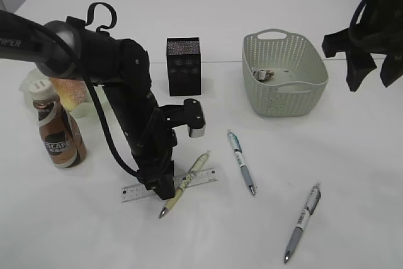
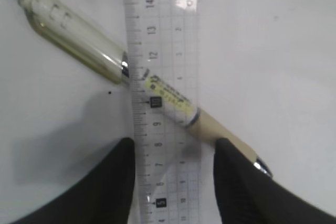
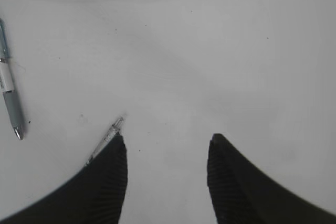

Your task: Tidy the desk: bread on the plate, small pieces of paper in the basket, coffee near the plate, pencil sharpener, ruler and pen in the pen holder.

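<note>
My left gripper is to grab the clear ruler by its lower-numbered section (image 2: 167, 166) next, and then it can drop the ruler into the pen holder.
The clear ruler (image 1: 192, 181) (image 2: 163, 40) lies flat on the desk (image 1: 352, 174) with a beige pen (image 1: 189, 181) (image 2: 176, 98) crossing it. My left gripper (image 1: 160, 188) (image 2: 175, 153) is low over the ruler, open, one finger on each side of it and nothing gripped. Two more pens (image 1: 242, 162) (image 1: 303, 220) lie to the right. My right gripper (image 1: 371, 70) (image 3: 168, 148) hangs open high over bare desk. Paper pieces (image 1: 264, 75) sit in the basket (image 1: 286, 102). The coffee (image 1: 58, 131) stands by the plate (image 1: 28, 83), which holds the bread (image 1: 68, 91). The pen holder (image 1: 183, 66) stands behind. The pencil sharpener is out of view.
The left arm (image 1: 119, 92) slants across the left-middle of the desk, between the coffee and the pen holder. In the right wrist view a pen (image 3: 9, 95) lies at the left edge and a pen tip (image 3: 111, 129) pokes out beside the left finger.
</note>
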`<state>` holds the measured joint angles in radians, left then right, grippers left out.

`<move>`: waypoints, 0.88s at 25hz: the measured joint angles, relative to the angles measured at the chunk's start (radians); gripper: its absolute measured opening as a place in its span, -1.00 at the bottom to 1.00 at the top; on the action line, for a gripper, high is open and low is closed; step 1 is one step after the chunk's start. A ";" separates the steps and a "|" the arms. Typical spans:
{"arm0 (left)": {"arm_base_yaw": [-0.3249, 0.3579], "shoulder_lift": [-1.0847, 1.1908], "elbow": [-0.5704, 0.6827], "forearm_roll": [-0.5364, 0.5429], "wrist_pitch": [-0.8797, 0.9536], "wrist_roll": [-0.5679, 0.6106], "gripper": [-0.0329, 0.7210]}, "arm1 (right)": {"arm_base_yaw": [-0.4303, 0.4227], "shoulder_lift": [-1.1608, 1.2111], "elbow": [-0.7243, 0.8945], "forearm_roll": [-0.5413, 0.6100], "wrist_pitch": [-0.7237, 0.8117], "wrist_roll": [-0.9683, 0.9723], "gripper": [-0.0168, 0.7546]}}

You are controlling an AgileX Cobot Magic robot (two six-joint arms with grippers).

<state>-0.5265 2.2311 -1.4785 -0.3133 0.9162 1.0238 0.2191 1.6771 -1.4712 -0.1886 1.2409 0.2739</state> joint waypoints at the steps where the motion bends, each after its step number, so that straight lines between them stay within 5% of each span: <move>1: 0.000 0.002 -0.001 0.000 0.000 0.000 0.05 | 0.000 0.000 0.000 -0.001 0.000 0.000 -0.01; 7: 0.000 0.004 -0.001 -0.003 0.010 0.002 -0.21 | 0.000 0.000 0.000 -0.005 0.000 0.000 -0.01; 22: 0.000 0.006 -0.001 -0.006 0.011 0.002 -0.25 | 0.000 0.000 0.000 -0.008 -0.002 0.000 -0.01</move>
<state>-0.5265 2.2370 -1.4799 -0.3197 0.9271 1.0258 0.2191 1.6771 -1.4712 -0.1966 1.2391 0.2739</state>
